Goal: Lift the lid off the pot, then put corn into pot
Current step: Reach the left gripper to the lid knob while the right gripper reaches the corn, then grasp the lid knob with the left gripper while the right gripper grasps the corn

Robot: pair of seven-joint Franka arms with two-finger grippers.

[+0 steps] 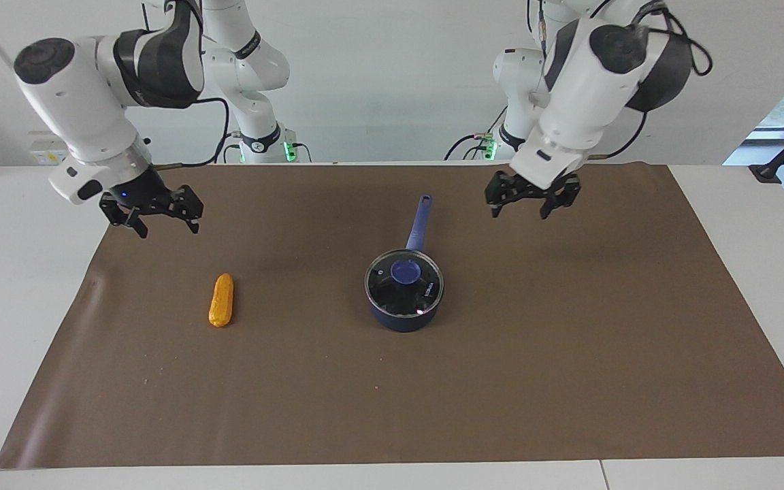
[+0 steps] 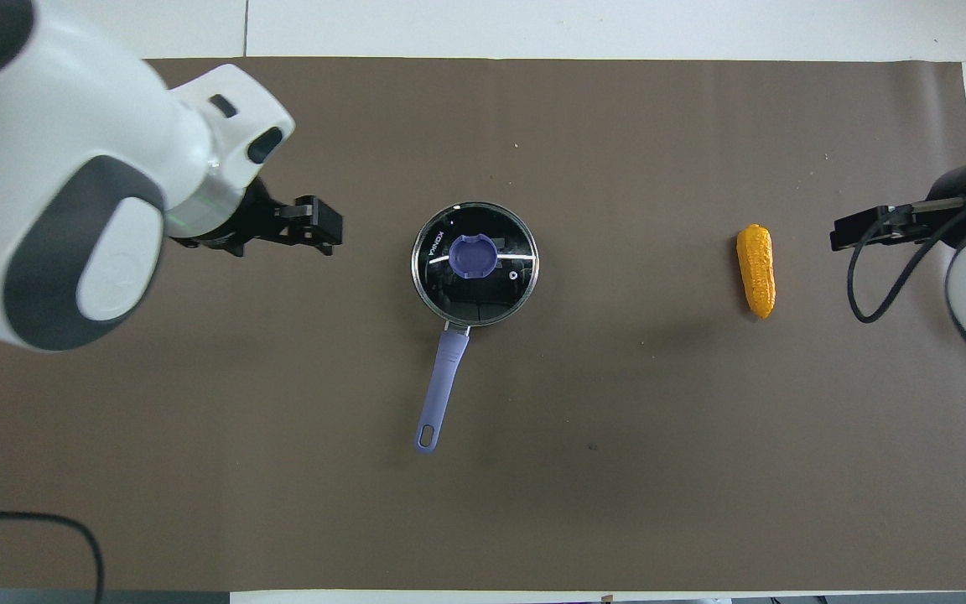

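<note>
Next, the left gripper grabs the lid by its narrow blue knob [image 2: 474, 257] to lift it off, since the glass disc spreads wider than my open fingers.
The navy pot [image 1: 402, 321] stands mid-mat, its long blue handle [image 2: 441, 386] pointing toward the robots. The glass lid [image 1: 426, 289] with its blue knob [image 2: 475, 255] sits on the pot and covers it. The orange-yellow corn [image 1: 222, 300] lies on the mat toward the right arm's end; it also shows in the overhead view [image 2: 756, 270]. My left gripper [image 1: 520, 212] is open and empty, raised over the mat beside the pot, toward the left arm's end [image 2: 334, 235]. My right gripper [image 1: 167, 230] [image 2: 837, 233] is open and empty, raised over the mat's edge near the corn.
A brown mat [image 1: 569, 374] covers most of the white table [image 1: 18, 272]. Nothing else lies on the mat. Cables hang from both arms near their wrists.
</note>
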